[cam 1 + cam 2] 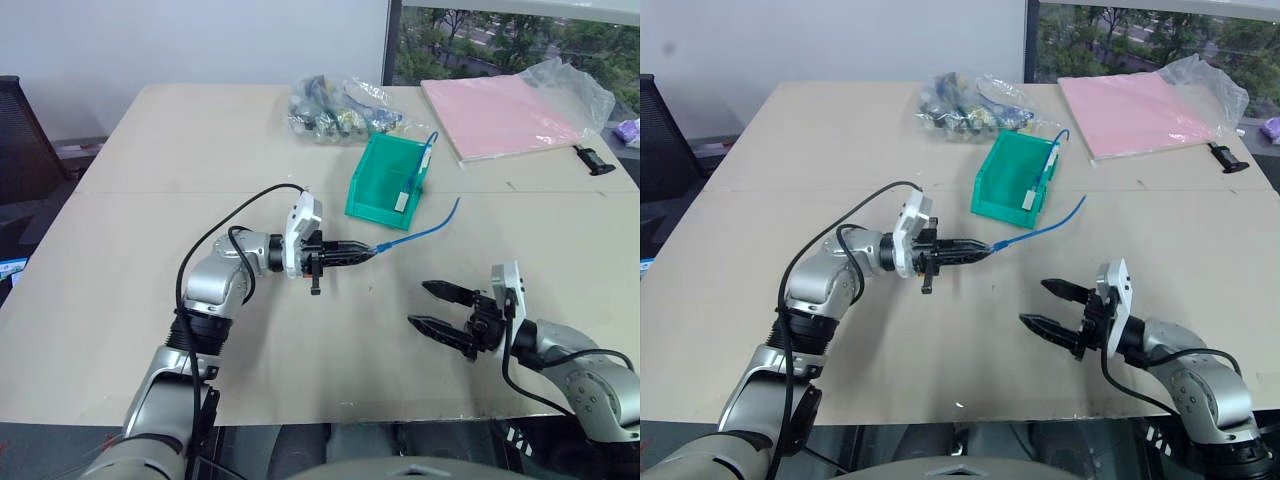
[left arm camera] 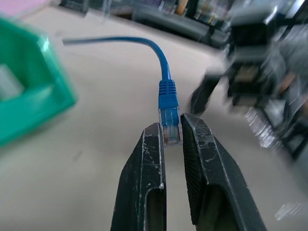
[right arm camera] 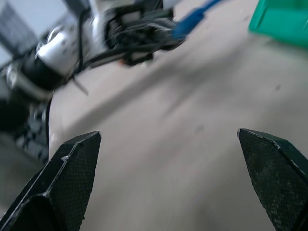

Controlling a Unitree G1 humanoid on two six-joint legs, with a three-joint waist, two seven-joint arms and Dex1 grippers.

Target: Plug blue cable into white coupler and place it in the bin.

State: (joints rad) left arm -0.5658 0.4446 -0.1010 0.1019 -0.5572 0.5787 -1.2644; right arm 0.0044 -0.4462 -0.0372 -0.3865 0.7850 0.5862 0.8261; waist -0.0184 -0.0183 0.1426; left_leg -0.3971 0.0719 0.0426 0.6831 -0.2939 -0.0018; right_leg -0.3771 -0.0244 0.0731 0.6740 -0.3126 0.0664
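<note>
The blue cable has the blue boot sticking out past my left gripper's fingers, which cover the clear plug. My right gripper will grab the cable by that boot.
My left gripper is shut on the clear plug at the end of the blue cable, held level over the table. From there the cable runs right and away, ending beside the teal bin. In the bin, a white coupler lies against the right-hand wall, and a second thin blue cable runs up over the rim. My right gripper hangs open and empty near the table's front edge, pointing left toward the left gripper.
A clear bag of mixed cables lies behind the bin. A pink pad in clear plastic sits at the back right, with a small black object by it. A dark chair stands off the table's left side.
</note>
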